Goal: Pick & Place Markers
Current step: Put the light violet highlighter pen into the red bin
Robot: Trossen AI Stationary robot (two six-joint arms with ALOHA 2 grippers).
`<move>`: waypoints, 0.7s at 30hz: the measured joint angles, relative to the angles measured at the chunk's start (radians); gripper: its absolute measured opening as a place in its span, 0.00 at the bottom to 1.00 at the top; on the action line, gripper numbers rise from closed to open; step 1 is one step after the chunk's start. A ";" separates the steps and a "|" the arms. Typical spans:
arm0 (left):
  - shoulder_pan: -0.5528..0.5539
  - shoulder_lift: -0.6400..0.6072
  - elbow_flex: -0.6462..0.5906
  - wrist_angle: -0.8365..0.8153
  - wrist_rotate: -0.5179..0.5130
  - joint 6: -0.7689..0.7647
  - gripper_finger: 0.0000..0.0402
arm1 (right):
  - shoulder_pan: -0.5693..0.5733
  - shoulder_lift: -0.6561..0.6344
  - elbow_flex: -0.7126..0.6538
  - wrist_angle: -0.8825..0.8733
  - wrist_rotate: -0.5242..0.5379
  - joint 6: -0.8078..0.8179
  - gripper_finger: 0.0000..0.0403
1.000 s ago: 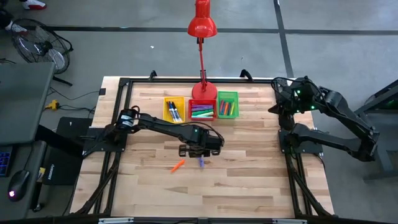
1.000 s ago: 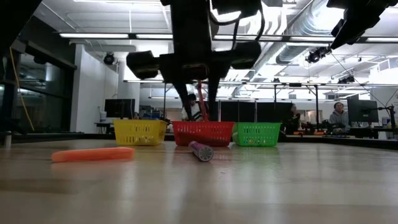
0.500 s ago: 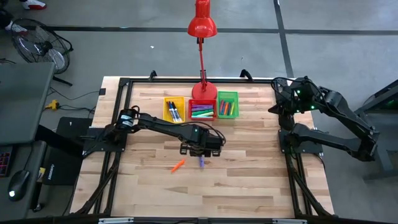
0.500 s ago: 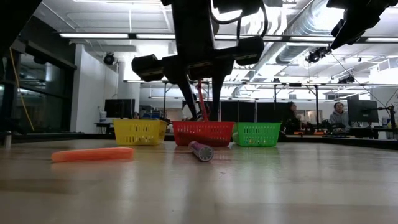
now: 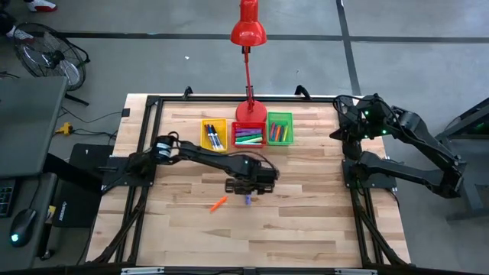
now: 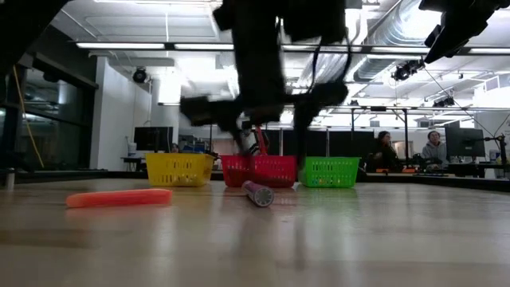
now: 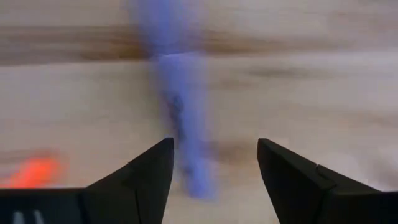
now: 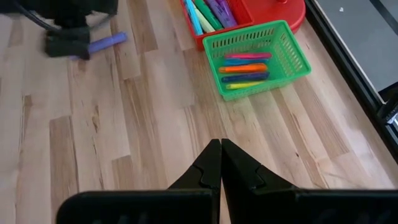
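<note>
The left gripper next needs to grab the purple marker by its printed body end [image 5: 248,200], and then it can place the marker in the red bin [image 5: 248,131].
A purple marker [image 7: 182,118] lies flat on the wooden table [image 5: 306,221], also seen in the high view [image 5: 247,200] and the low view [image 6: 257,194]. My left gripper [image 7: 214,149] hangs low over the purple marker, pointing down and open. One finger stands on each side of the marker's near end without touching it. An orange marker [image 5: 218,203] lies on the table to the left of it. My right gripper [image 8: 221,149] is shut and holds nothing. It waits high at the table's right edge [image 5: 341,131].
Yellow [image 5: 214,135], red [image 5: 248,136] and green [image 5: 280,130] bins stand in a row at the far middle, each holding markers. A red desk lamp [image 5: 248,30] rises behind the red bin. Bare wood lies toward the near edge and the right.
My left gripper has come down toward the purple marker and a little toward the near edge. Its fingers have opened wider. Both markers have stayed where they lay.
</note>
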State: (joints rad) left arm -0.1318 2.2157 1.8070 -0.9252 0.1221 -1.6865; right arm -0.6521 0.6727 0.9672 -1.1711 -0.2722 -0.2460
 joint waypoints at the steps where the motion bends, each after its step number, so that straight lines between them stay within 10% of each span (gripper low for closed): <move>1: -0.001 0.006 -0.007 -0.034 -0.004 -0.014 0.56 | 0.000 0.000 0.000 -0.001 0.000 0.000 0.00; 21: 0.003 0.092 -0.003 0.006 0.052 0.007 0.40 | 0.000 0.000 0.000 -0.020 -0.004 -0.001 0.00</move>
State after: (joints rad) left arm -0.1291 2.3077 1.8035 -0.9194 0.1740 -1.6798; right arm -0.6521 0.6724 0.9672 -1.1908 -0.2764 -0.2470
